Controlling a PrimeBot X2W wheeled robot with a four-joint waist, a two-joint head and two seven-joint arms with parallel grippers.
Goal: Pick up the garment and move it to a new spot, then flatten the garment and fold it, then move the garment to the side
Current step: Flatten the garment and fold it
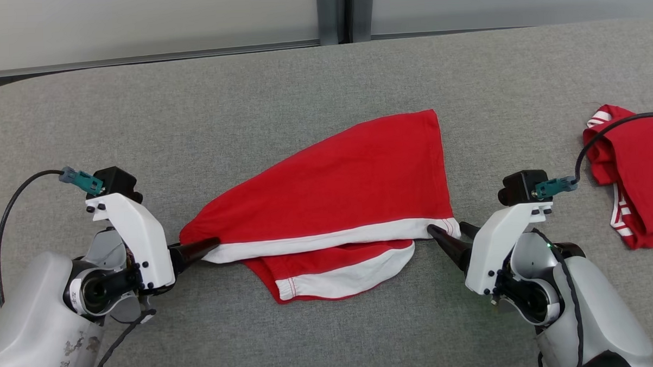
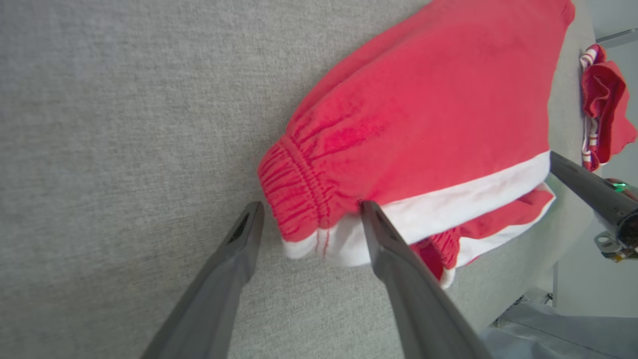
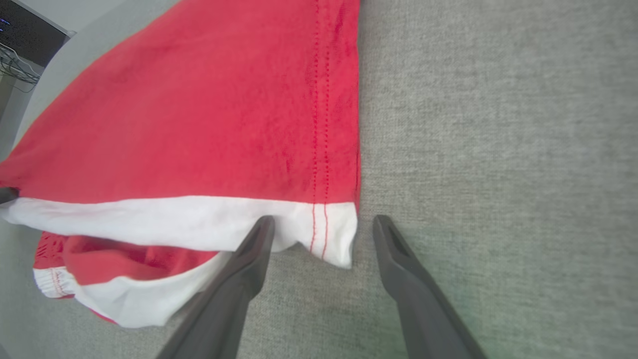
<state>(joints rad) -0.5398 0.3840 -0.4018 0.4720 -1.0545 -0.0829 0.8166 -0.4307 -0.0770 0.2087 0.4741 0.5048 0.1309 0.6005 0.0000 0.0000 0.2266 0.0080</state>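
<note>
Next, my right gripper grabs the shorts by the white hem corner (image 1: 450,228), which puckers up at its edge while the red cloth (image 1: 350,182) lies flat.
Red shorts with white trim (image 1: 348,188) lie partly folded on the grey table (image 1: 301,81); a lower layer sticks out at the front. My left gripper (image 1: 212,243) is at the shorts' left corner. In the left wrist view it (image 2: 310,209) stands open, and the gathered waistband corner (image 2: 304,219) lies between its fingers. My right gripper (image 1: 448,229) is at the right corner. It (image 3: 324,220) is open in the right wrist view, its fingers either side of the white hem corner (image 3: 334,234).
A second red garment with white stripes (image 1: 636,183) lies crumpled at the table's right edge, beyond my right arm. Bare grey surface stretches behind and in front of the shorts. The table's far edge meets a pale wall (image 1: 136,27).
</note>
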